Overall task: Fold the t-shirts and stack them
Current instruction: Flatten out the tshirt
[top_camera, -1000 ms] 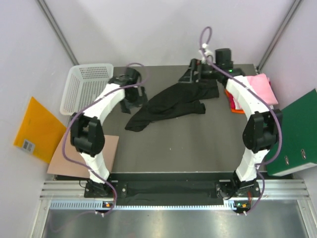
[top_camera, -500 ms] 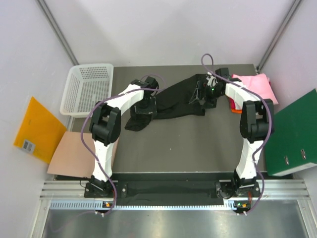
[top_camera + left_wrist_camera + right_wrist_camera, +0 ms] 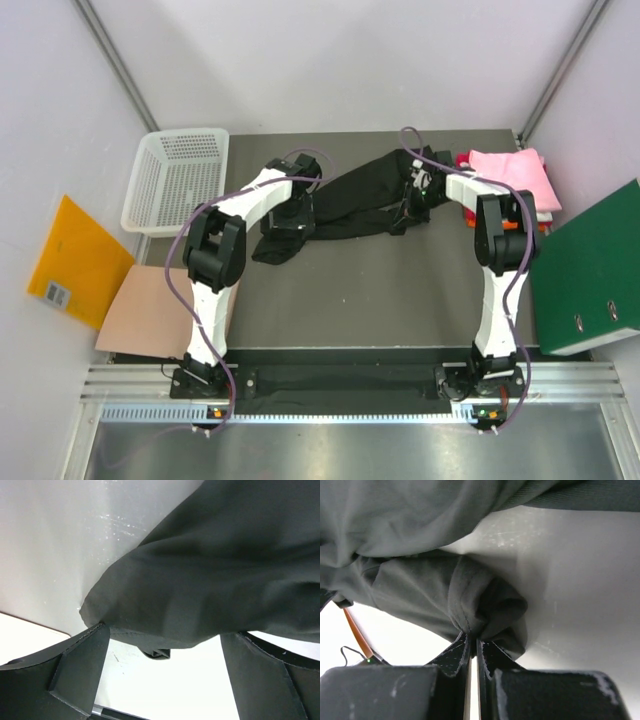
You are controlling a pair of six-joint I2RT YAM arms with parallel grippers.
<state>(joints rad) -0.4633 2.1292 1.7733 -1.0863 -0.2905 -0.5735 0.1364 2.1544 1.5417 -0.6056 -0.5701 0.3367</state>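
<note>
Next, my left gripper takes hold of the crumpled black t-shirt by the end opposite my right gripper's pinched fold, to spread it for folding.
A crumpled black t-shirt (image 3: pixel 360 195) lies stretched across the back of the dark table (image 3: pixel 360 290). My left gripper (image 3: pixel 290 222) stands open over its left end; in the left wrist view the cloth (image 3: pixel 215 570) hangs between the wide-apart fingers (image 3: pixel 82 665) of the gripper (image 3: pixel 165 632). My right gripper (image 3: pixel 412 205) is shut on the shirt's right part; the right wrist view shows a bunched fold (image 3: pixel 485 605) pinched at the fingertips of the gripper (image 3: pixel 472 637). A folded stack with a pink tee (image 3: pixel 515 172) on top sits at the back right, orange (image 3: pixel 512 226) and red (image 3: pixel 465 160) edges showing beneath.
A white mesh basket (image 3: pixel 175 178) stands on the table's back left. A green folder (image 3: pixel 590 270) lies to the right. An orange envelope (image 3: pixel 75 260) and a brown card sheet (image 3: pixel 160 315) lie at the left.
The right gripper came down from the back edge and shut on the shirt's right part. The left arm came down over the shirt's left end, staying open. The shirt stayed about as wide.
</note>
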